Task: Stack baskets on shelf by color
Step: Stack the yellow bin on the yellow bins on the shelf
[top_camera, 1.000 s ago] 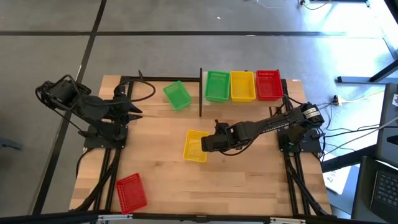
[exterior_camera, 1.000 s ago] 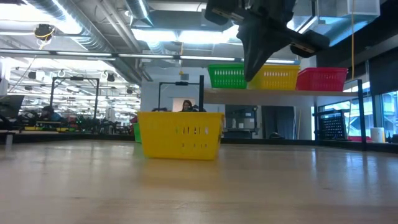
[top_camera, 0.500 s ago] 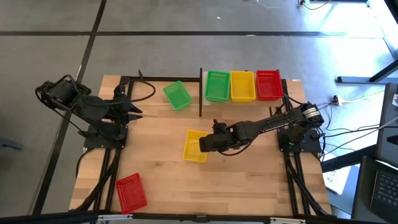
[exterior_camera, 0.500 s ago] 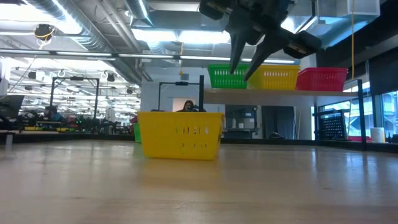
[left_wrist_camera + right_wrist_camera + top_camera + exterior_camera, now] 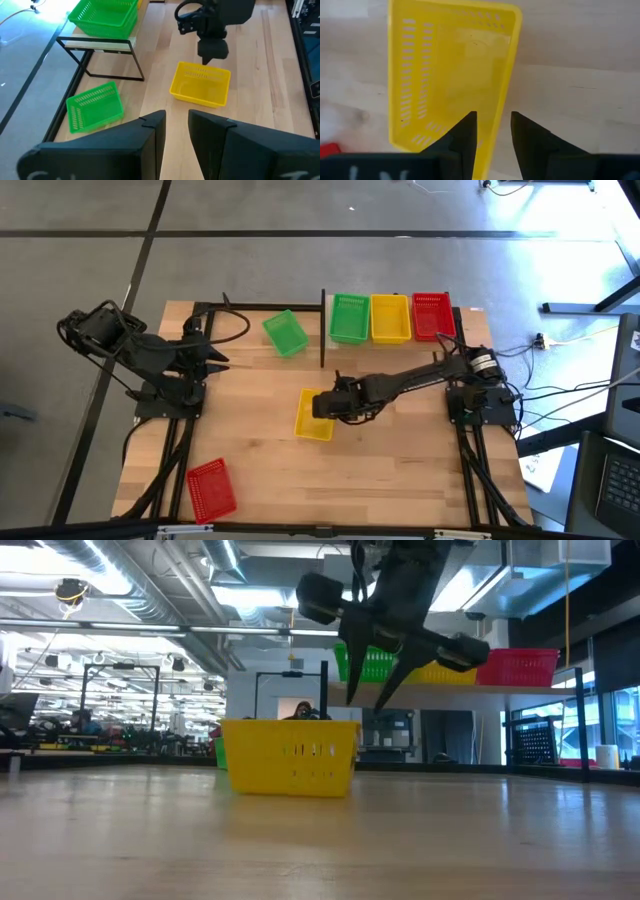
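I will next grab the loose yellow basket by its long side rim (image 5: 498,120) with my right gripper, to stack it with the yellow basket on the shelf.
A yellow basket (image 5: 312,422) (image 5: 290,757) (image 5: 445,75) stands upright on its base mid-table. My right gripper (image 5: 322,406) (image 5: 365,703) (image 5: 492,137) hangs open just above it. Its fingers point down on either side of the long wall that faces the table's right edge, clear of that wall. The shelf (image 5: 500,690) at the far edge carries a green (image 5: 349,318), a yellow (image 5: 390,318) and a red basket (image 5: 432,316). My left gripper (image 5: 222,361) (image 5: 175,135) waits open at the table's left.
A loose green basket (image 5: 284,332) lies on the table left of the shelf's dark post (image 5: 322,330). A red basket (image 5: 211,488) lies at the near left corner. Bare wood stretches between them and along the near edge.
My right gripper has opened from shut. It has moved toward the table's left edge and down, and now tips over the yellow basket's right-hand wall. The basket has stayed where it was.
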`<state>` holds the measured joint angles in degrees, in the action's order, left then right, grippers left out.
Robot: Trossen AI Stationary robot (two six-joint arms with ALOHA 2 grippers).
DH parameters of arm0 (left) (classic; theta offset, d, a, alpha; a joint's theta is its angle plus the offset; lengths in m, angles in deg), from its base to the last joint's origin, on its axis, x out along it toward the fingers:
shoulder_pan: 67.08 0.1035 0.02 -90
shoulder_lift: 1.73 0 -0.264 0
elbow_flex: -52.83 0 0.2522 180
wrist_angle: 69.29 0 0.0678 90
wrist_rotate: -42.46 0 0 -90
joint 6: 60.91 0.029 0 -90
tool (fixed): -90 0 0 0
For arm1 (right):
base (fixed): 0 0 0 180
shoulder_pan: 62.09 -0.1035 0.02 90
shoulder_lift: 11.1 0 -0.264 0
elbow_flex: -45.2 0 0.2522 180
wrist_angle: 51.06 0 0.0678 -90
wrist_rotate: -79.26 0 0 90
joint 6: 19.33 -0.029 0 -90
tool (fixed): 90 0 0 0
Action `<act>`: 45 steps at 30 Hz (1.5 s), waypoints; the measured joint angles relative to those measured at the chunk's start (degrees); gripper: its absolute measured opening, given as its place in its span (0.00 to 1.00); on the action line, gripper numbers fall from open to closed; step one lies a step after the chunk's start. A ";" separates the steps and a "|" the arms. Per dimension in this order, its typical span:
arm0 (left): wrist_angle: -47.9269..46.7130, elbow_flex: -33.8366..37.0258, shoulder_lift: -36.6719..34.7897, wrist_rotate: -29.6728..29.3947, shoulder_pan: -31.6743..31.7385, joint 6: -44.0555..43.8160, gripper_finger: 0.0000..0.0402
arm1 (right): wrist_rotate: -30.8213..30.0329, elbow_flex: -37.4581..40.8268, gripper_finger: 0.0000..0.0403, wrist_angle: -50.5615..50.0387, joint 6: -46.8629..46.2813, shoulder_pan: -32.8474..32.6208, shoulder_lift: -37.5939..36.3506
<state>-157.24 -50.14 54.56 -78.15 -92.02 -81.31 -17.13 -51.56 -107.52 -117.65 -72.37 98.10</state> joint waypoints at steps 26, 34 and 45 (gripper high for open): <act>0.04 0.00 0.00 0.00 -0.01 -0.08 0.18 | 0.11 -0.02 0.03 -3.88 6.16 2.31 5.15; 0.04 0.00 0.00 0.00 0.01 -0.25 0.18 | 3.10 -2.19 0.01 -6.26 10.48 2.61 3.85; 0.04 0.02 0.00 0.00 -0.01 -0.51 0.18 | -0.09 -21.22 0.01 -29.81 14.63 1.38 3.39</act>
<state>-157.20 -50.12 54.56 -78.15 -92.03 -81.82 -17.22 -72.78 -137.32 -103.03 -70.98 101.50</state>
